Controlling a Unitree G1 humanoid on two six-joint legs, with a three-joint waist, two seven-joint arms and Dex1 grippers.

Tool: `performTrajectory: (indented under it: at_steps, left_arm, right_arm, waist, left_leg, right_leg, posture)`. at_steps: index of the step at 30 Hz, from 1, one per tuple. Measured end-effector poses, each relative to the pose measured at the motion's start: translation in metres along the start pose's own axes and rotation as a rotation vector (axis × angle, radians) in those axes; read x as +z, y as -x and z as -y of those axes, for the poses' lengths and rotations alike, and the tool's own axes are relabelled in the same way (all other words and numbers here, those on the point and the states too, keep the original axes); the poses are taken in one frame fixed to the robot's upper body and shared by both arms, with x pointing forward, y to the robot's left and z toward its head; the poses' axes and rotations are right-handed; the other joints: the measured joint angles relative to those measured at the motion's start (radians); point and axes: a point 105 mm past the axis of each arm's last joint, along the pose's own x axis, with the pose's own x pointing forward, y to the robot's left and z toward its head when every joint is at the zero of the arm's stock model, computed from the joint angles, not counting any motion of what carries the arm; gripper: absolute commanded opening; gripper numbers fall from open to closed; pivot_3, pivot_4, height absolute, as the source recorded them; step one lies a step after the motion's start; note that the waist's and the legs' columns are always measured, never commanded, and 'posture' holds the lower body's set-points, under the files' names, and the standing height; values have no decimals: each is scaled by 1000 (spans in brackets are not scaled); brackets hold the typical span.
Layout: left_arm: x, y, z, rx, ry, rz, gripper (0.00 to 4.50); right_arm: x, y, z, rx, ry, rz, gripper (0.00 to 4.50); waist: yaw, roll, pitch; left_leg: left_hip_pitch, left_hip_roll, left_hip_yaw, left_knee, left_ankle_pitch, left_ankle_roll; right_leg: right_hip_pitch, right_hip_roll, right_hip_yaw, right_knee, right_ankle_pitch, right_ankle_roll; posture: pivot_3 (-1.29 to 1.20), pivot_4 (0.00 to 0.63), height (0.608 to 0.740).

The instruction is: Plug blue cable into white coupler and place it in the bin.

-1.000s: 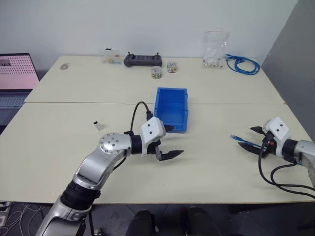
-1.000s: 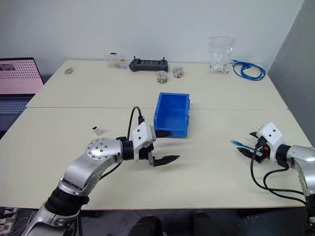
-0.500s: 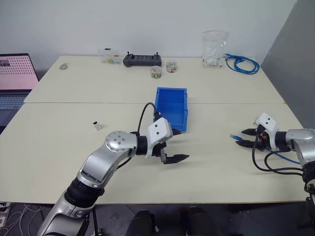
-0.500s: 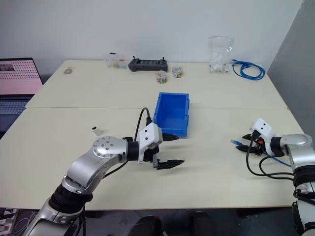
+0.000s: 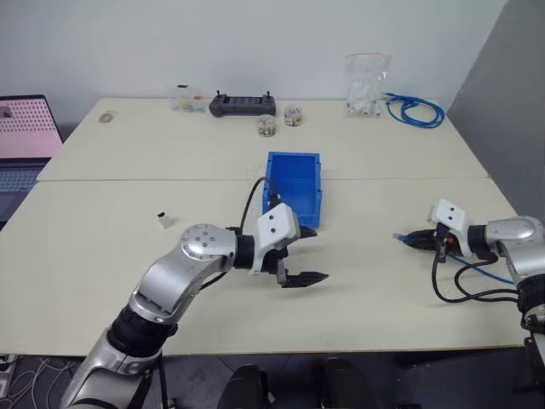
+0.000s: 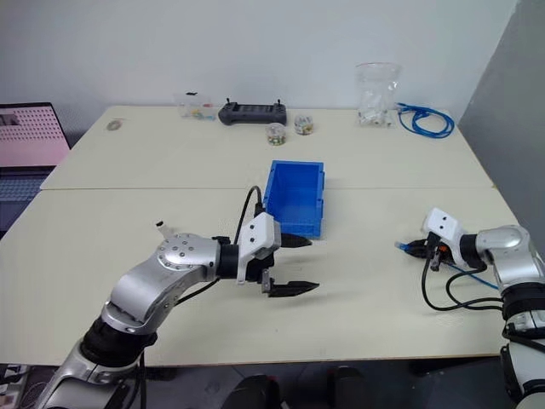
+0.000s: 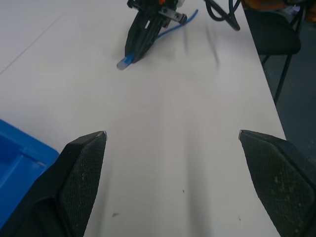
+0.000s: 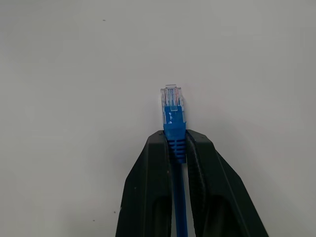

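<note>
The left gripper grabs the cable by the clear plug (image 8: 171,106) next, since my right gripper's closed fingers cover the cable behind its tip.
A thin blue cable (image 5: 398,236) lies at the table's right side, and my right gripper (image 5: 415,240) is shut on it just behind the plug. In the right wrist view the clear plug (image 8: 171,106) sticks out past the closed fingertips (image 8: 159,143). The white coupler (image 5: 163,219) stands alone on the table at the left. The blue bin (image 5: 294,158) sits in the middle of the table. My left gripper (image 5: 317,253) hovers open and holding nothing just in front of the bin, pointing right toward the other gripper.
Along the back edge are a small clear box (image 5: 189,100), a black controller (image 5: 243,104), two little jars (image 5: 266,126), a clear bag of white parts (image 5: 366,85) and a coiled blue cable bundle (image 5: 415,109). A laptop (image 5: 25,136) is at far left.
My right gripper has closed on the blue cable behind its plug and shifted a little toward the table's middle. The left gripper stays open, about where it was.
</note>
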Motion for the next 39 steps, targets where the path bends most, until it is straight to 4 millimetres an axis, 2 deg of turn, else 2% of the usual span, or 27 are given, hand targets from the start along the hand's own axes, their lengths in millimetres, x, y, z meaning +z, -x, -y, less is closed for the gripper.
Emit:
performTrajectory:
  at_steps: [3,7,11,13,15,21,23,25,27,30,34,39]
  left_arm:
    - [-17,17,0,30,40,-49,4500]
    - [-54,62,8,77,97,-207,4500]
    - [-90,106,14,146,158,-354,4500]
    - [-96,120,10,192,150,-379,4500]
    - [-106,131,8,228,169,-403,4500]
    - [-114,140,9,249,164,-409,4500]
    - [-114,139,10,248,155,-403,4500]
    - [-114,137,11,250,154,-389,4500]
    - [-113,134,11,252,150,-368,4500]
    - [-111,130,8,259,147,-339,4500]
    - [-107,121,0,260,134,-302,4500]
    - [-108,100,3,198,125,-268,4500]
  right_arm:
    - [19,-9,-18,96,63,42,163]
    - [76,-24,-50,224,192,163,162]
    - [136,-76,-105,372,261,326,162]
    - [149,-101,-127,427,274,341,162]
    - [162,-119,-139,442,309,343,162]
    - [167,-156,-144,434,349,271,162]
    - [169,-159,-143,434,363,269,869]
    - [172,-162,-141,427,362,272,1256]
    - [172,-163,-139,419,356,276,1839]
    - [171,-159,-136,416,337,280,2594]
    - [164,-140,-129,400,249,289,3634]
    - [152,-102,-127,389,124,313,3634]
  waist:
    - [0,2,2]
    - [-3,4,3]
    - [1,4,5]
    - [12,5,7]
    - [23,6,7]
    - [30,3,6]
    - [27,3,6]
    - [23,3,6]
    - [20,4,6]
    - [20,3,6]
    - [24,4,7]
    - [26,3,7]
  left_leg:
    - [0,0,-1,0,0,0]
    - [1,1,-4,-1,0,0]
    - [2,1,-6,-2,0,0]
    - [0,-1,-8,-1,0,0]
    - [-2,-2,-7,-1,0,0]
    - [-7,-3,-5,-1,0,0]
    - [-7,-2,-5,-1,0,0]
    - [-6,-1,-6,-1,0,0]
    - [-6,-1,-5,-1,0,0]
    - [-6,-1,-6,-1,0,0]
    - [-8,-2,-5,-1,0,0]
    - [-8,-2,-6,-1,0,0]
  right_leg:
    - [0,0,0,0,0,0]
    - [-1,1,0,0,-1,-1]
    - [-1,2,-1,1,-3,-3]
    - [-2,1,-3,1,-3,-3]
    - [-3,0,-2,0,-2,-3]
    - [-9,-1,-1,0,-1,-2]
    - [-9,-1,-1,1,-1,-2]
    - [-9,0,-1,2,-1,-2]
    - [-9,0,-1,2,-1,-2]
    - [-9,0,-2,1,-1,-2]
    - [-10,0,-1,1,-1,-2]
    - [-10,0,-1,1,-1,-2]
  posture:
    - [0,150,740]
    - [0,150,740]
    - [0,150,740]
    - [0,150,740]
    - [0,150,740]
    - [0,150,740]
    - [0,150,740]
    - [0,150,740]
    - [0,150,740]
    - [0,150,740]
    - [0,150,740]
    - [0,150,740]
